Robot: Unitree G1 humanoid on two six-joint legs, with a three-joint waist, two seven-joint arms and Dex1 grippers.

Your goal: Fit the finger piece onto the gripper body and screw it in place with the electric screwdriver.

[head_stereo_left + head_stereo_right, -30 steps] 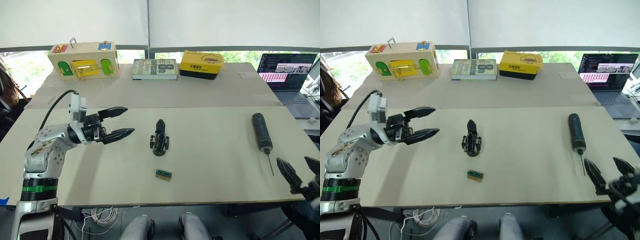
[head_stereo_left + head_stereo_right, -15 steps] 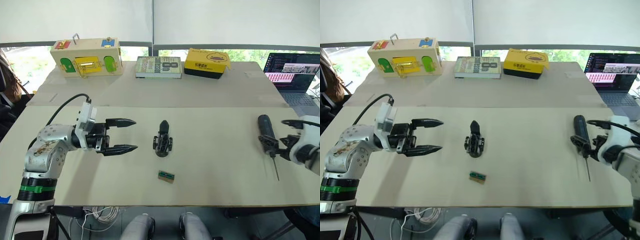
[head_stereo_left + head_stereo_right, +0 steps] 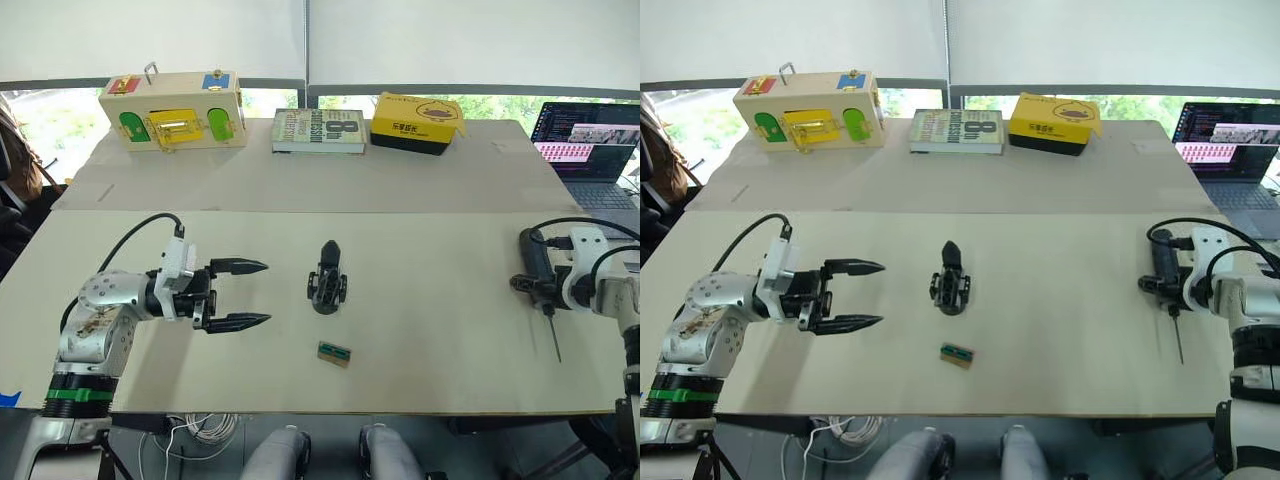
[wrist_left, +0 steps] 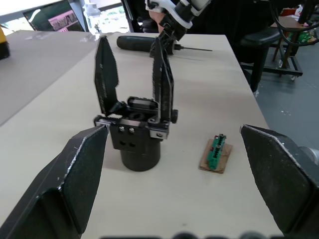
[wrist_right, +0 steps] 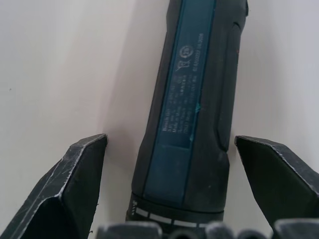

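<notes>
I need to screw the finger piece onto the gripper body [image 3: 327, 287], so next my right gripper has to grab the electric screwdriver by its body [image 3: 538, 276].
The gripper body [image 3: 327, 287] lies mid-table, a small black block. In the left wrist view two black tapered blades stand on it, and I take one for the finger piece [image 4: 162, 74]. My left gripper [image 3: 266, 292] is open and level well above the table, a short way to the left of the body and pointing at it. The electric screwdriver [image 3: 533, 258] lies at the right with its thin bit toward the front edge. My right gripper [image 5: 174, 159] is open astride its barrel, one finger [image 5: 82, 169] on each side, not touching it.
A small green-and-tan block [image 3: 332, 352] lies in front of the gripper body. Along the back stand a wooden latch box [image 3: 172, 108], a book [image 3: 317, 130] and a yellow box [image 3: 415, 122]. A laptop [image 3: 590, 145] sits at the far right. The table's front edge [image 3: 330, 408] is near.
My right gripper came down from near the front edge to the screwdriver and now straddles it. My left gripper levelled out and sank a little, still open.
</notes>
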